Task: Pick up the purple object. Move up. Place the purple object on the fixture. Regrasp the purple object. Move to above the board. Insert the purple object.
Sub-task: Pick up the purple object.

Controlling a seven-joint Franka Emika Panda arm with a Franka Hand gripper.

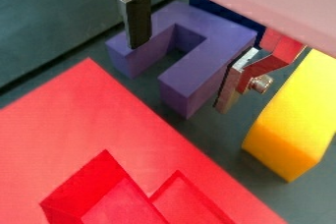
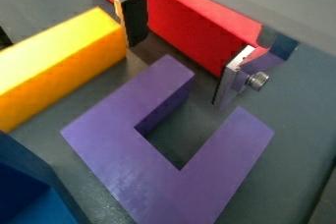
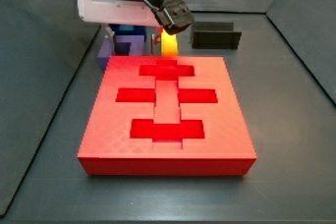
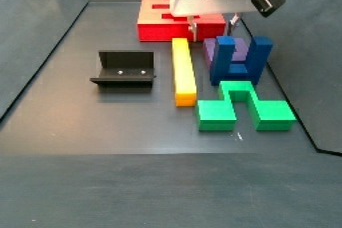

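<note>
The gripper will next grab the object by its arm beside the yellow bar, so that the robot can place the purple object on the black fixture.
The purple object lies flat on the floor between the red board and a yellow bar. It also shows in the other wrist view and in both side views. My gripper is open and low over it, with one finger on each side of one arm of the block and nothing held. In the first side view the gripper hangs just behind the board. The black fixture stands apart and empty.
A yellow bar lies close beside the purple object. A dark blue U-shaped block stands right next to it. A green block lies nearer the front. Dark walls enclose the floor.
</note>
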